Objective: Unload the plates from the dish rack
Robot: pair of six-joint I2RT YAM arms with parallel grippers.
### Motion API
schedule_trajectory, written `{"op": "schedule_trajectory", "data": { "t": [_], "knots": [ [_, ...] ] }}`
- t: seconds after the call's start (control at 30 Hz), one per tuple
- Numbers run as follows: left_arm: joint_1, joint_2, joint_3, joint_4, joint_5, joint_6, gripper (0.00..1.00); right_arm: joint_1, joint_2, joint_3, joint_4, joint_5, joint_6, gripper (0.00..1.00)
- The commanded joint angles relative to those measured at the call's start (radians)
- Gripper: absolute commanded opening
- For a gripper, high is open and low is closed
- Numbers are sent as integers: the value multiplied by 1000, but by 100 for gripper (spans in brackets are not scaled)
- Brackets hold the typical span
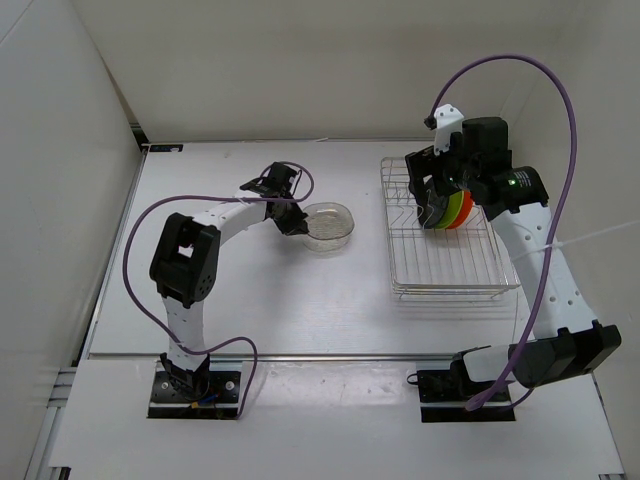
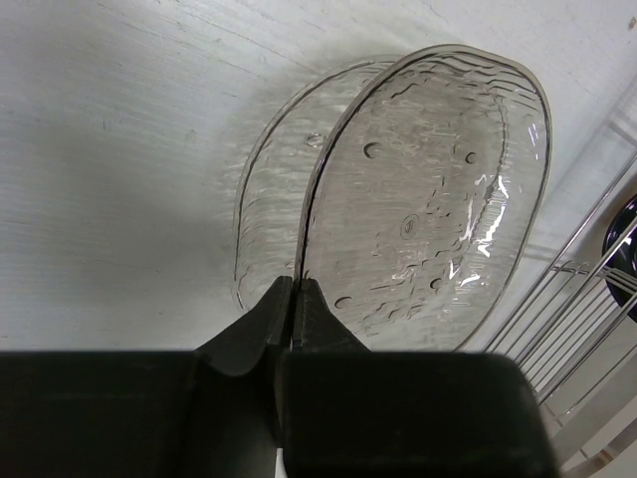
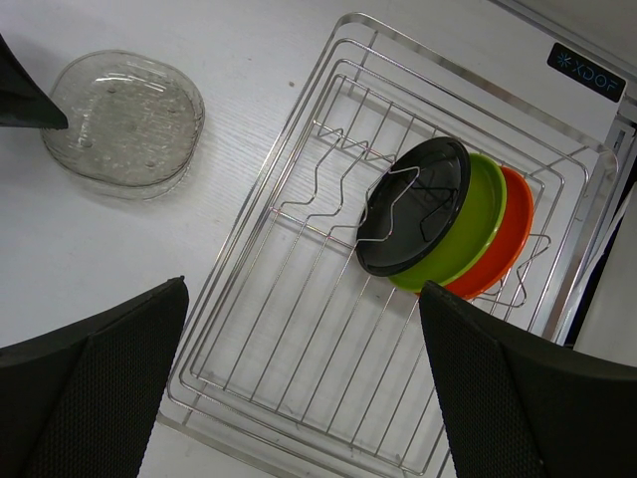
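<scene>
I should open my left gripper now, because the clear plate (image 1: 328, 225) tilts low above a matching clear outline on the flat table and would settle there.
The clear plate (image 1: 328, 225) is tilted over a second clear plate on the table, left of the dish rack (image 1: 445, 292). My left gripper (image 1: 290, 215) is shut on its near rim; in the left wrist view the fingertips (image 2: 294, 299) pinch the edge of the clear plate (image 2: 428, 189). The black plate (image 3: 413, 209), lime green plate (image 3: 480, 224) and orange plate (image 3: 516, 224) stand on edge together at the far end of the rack (image 3: 171, 389). My right gripper (image 3: 304, 299) hangs open and empty above the rack, near the black plate (image 1: 432, 205).
White walls close the table at the back and both sides. The near part of the rack holds only bare wires. A corner of the rack (image 2: 577, 299) shows right of the clear plate. Purple cables loop over both arms.
</scene>
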Motion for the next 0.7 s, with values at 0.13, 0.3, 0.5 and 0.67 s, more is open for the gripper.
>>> {"op": "schedule_trajectory", "data": {
  "t": [0.13,0.3,0.5,0.67],
  "knots": [
    [-1,-35,6,9,-21,4,15,-2,-30,-11,21,-10,-7,100],
    [-1,-35,6,9,-10,13,21,-2,-30,-11,21,-19,-7,100],
    [-1,-54,6,9,-10,23,30,-2,-39,-11,21,-28,-7,100],
    [-1,-54,6,9,-10,23,30,-2,-39,-11,21,-28,-7,100]
  ]
}}
